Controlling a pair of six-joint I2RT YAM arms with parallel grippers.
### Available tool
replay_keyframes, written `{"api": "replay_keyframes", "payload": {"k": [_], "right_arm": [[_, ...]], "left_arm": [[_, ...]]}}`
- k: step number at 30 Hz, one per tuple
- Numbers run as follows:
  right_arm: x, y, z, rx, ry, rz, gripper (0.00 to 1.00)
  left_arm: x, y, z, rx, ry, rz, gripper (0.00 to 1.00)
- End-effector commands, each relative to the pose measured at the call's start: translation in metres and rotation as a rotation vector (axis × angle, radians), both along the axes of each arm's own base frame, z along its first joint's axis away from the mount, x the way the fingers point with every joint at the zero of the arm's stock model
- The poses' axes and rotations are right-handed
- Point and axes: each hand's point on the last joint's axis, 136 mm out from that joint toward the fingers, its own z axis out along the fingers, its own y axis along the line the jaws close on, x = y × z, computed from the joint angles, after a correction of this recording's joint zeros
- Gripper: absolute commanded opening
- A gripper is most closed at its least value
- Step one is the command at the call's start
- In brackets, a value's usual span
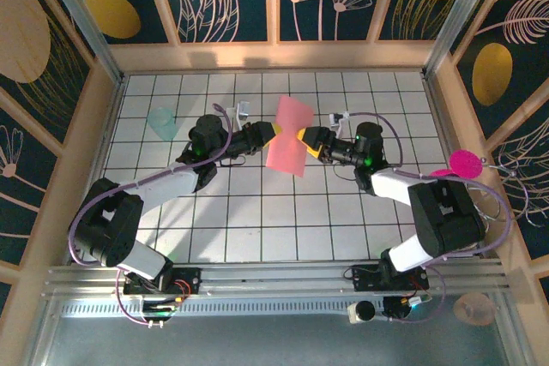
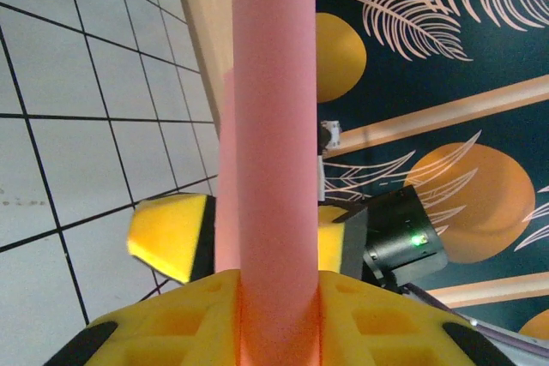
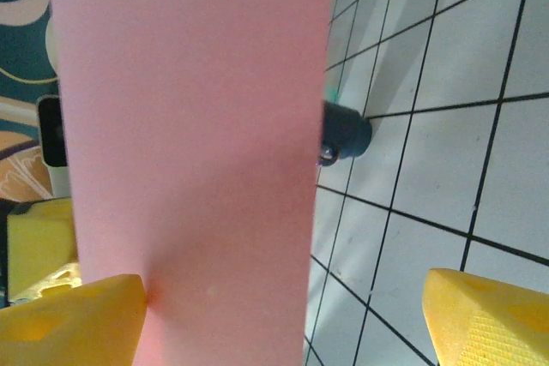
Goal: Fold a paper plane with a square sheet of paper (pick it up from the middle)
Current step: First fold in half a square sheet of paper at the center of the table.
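Observation:
I should close my right gripper on the pink sheet point(image 3: 189, 126) next, as its fingers are still open and only my left gripper is holding the sheet.
The square sheet of paper point(image 1: 287, 135) is salmon pink and hangs above the tiled floor mid-table as a tall, narrow strip, seemingly doubled over. My left gripper point(image 1: 274, 131) is shut on its left edge; in the left wrist view the paper point(image 2: 274, 109) rises straight out from between the yellow jaws of my left gripper point(image 2: 276, 315). My right gripper point(image 1: 304, 139) is open at the paper's right side. In the right wrist view the sheet point(image 3: 189, 126) touches the left finger point(image 3: 77, 319), while the right finger point(image 3: 489, 319) stands far off. The paper plane is out of view.
A teal glass point(image 1: 161, 122) stands at the back left of the white tiled floor point(image 1: 257, 212). A round magenta disc point(image 1: 466, 163) sits at the right wall. Wooden walls point(image 1: 103, 126) enclose the floor on three sides.

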Motion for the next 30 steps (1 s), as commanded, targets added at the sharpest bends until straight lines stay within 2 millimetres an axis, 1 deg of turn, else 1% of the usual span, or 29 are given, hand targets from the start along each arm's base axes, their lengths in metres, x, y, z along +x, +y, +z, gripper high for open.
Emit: {"api": "replay_keyframes", "payload": {"k": [1,4,8,11,14,18,24,27,30], "right_arm": [[-0.004,0.011,0.028,0.070,-0.081,0.071,0.85],[-0.007,0.010,0.037,0.102,-0.103,0.082,0.83],[-0.009,0.009,0.038,0.097,-0.107,0.082,0.73],[-0.006,0.006,0.032,0.057,-0.098,0.051,0.65],[-0.002,0.002,0.025,0.008,-0.089,0.014,0.56],[0.000,0.000,0.022,-0.023,-0.081,-0.005,0.43],[0.008,-0.002,0.011,-0.051,-0.024,-0.033,0.21],[0.012,-0.001,-0.001,-0.084,0.022,-0.045,0.12],[0.012,0.002,-0.015,-0.128,0.061,-0.048,0.08]], "left_arm": [[0.001,0.001,-0.003,-0.015,0.006,-0.008,0.28],[0.006,0.006,-0.016,0.020,0.032,0.025,0.27],[0.011,0.014,-0.031,0.069,0.056,0.068,0.27],[0.014,0.019,-0.042,0.099,0.074,0.094,0.27],[0.015,0.021,-0.049,0.111,0.086,0.105,0.26],[0.015,0.021,-0.053,0.118,0.098,0.106,0.25],[0.014,0.024,-0.060,0.134,0.112,0.117,0.25],[0.012,0.028,-0.073,0.152,0.140,0.130,0.26],[0.007,0.033,-0.094,0.181,0.182,0.144,0.29]]}}
